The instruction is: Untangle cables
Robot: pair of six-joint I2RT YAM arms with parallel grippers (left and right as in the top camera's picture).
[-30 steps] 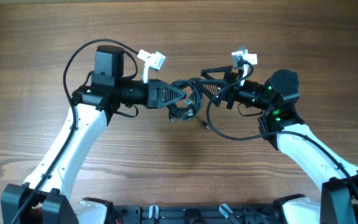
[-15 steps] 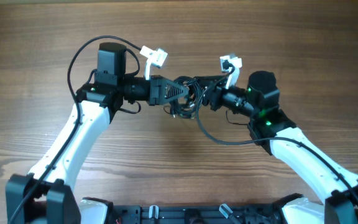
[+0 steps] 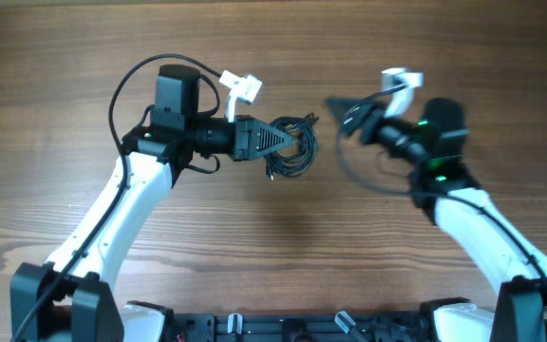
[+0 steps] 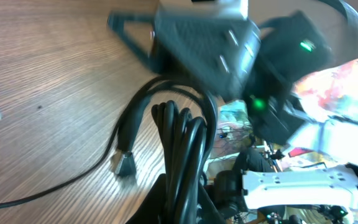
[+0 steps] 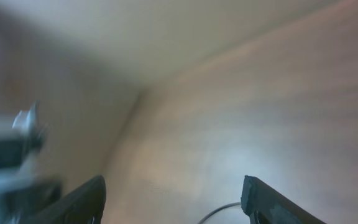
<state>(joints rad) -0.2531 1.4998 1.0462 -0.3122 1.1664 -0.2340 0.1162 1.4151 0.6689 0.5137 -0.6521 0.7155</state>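
I will grab the black loops next with my right gripper, on the side opposite my left gripper. Then both grippers can work the cables untangled.
The cables (image 3: 297, 150) are a small bunch of thin black loops hanging from the tip of my left gripper (image 3: 281, 141), which is shut on them. In the left wrist view the looped strands (image 4: 180, 134) rise out of the shut jaws (image 4: 182, 194), and one plug end (image 4: 124, 163) hangs in the air above the wood. My right gripper (image 3: 346, 114) is blurred with motion, to the right of the bunch and apart from it. Seen from the right wrist, its fingers (image 5: 271, 202) stand wide open with only wood between them.
Wooden tabletop (image 3: 273, 256) all round. A thin grey wire (image 5: 219, 213) curves in at the bottom of the right wrist view. The right arm's own black wire (image 3: 368, 179) loops beside its wrist. White tags (image 3: 245, 87) stick up from both wrists.
My right gripper reached in to the bunch half a second ago, then pulled back to the right with its jaws wide. The left gripper has kept hold of the cables, shifting slightly right.
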